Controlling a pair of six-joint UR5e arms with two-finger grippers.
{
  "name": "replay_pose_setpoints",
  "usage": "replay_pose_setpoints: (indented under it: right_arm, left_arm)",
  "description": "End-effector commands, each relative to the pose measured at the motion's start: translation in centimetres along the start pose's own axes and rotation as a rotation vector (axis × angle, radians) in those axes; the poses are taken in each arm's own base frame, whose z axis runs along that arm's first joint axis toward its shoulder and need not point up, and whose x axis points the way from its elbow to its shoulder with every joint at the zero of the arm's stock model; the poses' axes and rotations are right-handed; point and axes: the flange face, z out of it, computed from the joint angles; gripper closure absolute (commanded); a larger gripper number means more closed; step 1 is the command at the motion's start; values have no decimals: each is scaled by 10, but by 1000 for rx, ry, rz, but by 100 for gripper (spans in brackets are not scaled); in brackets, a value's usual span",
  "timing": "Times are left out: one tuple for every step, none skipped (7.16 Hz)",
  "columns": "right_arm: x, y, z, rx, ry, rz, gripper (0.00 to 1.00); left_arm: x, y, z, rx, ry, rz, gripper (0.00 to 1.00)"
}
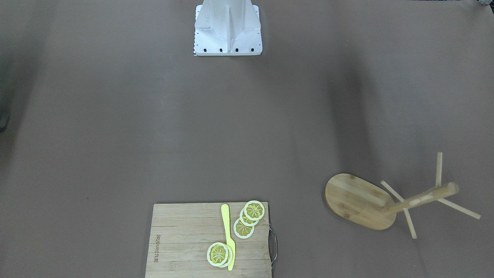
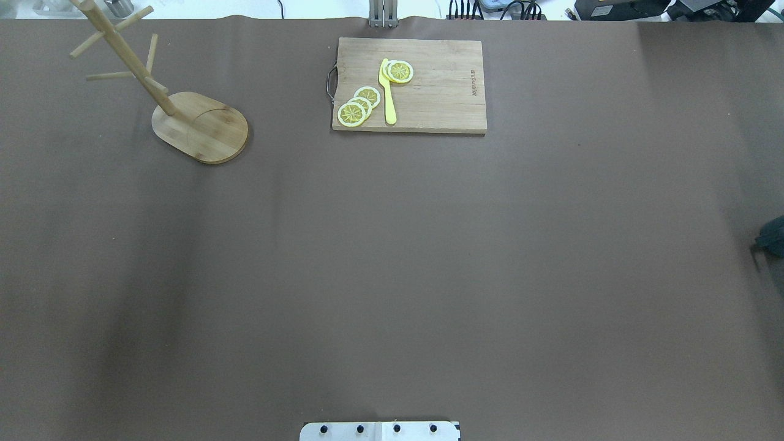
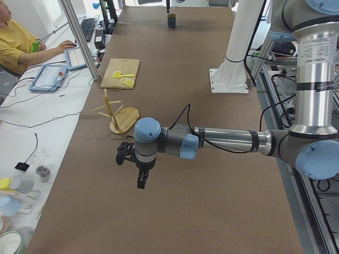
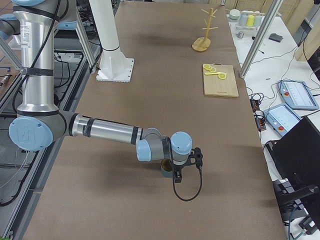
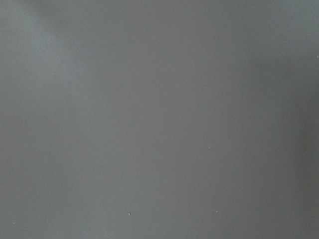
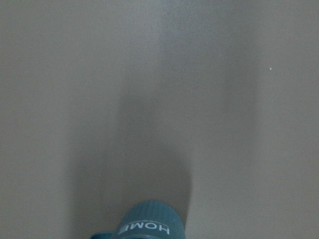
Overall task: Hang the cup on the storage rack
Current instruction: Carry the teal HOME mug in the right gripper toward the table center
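Observation:
My right gripper is still a little above the HOME cup (image 6: 148, 219), short of the cup's rim. It needs to come down about 3 cm first and then close on the cup.
The cup (image 6: 147, 225), blue-grey with white "HOME" lettering, lies at the bottom edge of the right wrist view. It stands on the table under my right wrist (image 4: 165, 169) and shows small and far in the exterior left view (image 3: 171, 20). My right gripper (image 4: 179, 172) is right beside it; I cannot tell if it is open or shut. The storage rack (image 2: 202, 125), a wooden mug tree, stands empty at the table's far side (image 1: 357, 200). My left gripper (image 3: 141, 179) hovers over bare table near the rack (image 3: 123, 119); I cannot tell its state.
A slatted cutting board (image 2: 441, 92) with lemon slices (image 2: 358, 107) and a yellow knife (image 2: 387, 92) lies at the far middle edge. A dark shape (image 2: 773, 236) shows at the overhead view's right edge. An operator (image 3: 16, 39) sits beyond the far edge.

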Motion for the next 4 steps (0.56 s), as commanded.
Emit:
replay_pose_setpoints:
  right_arm:
    - [-11,6,41,-52,7,-62,0]
    - [-10,6,47,-51,10,-73,0]
    - [-2,5,55,-66,23,-53,36]
    - [-1,5,57,-67,21,-63,99]
  left_arm:
    - [2,-1,-2,5,0,4,2]
    - [2,-1,-2,5,0,4,2]
    - [2,-2,-2,14,0,11,2]
    - [2,-1,-2,14,0,11,2]
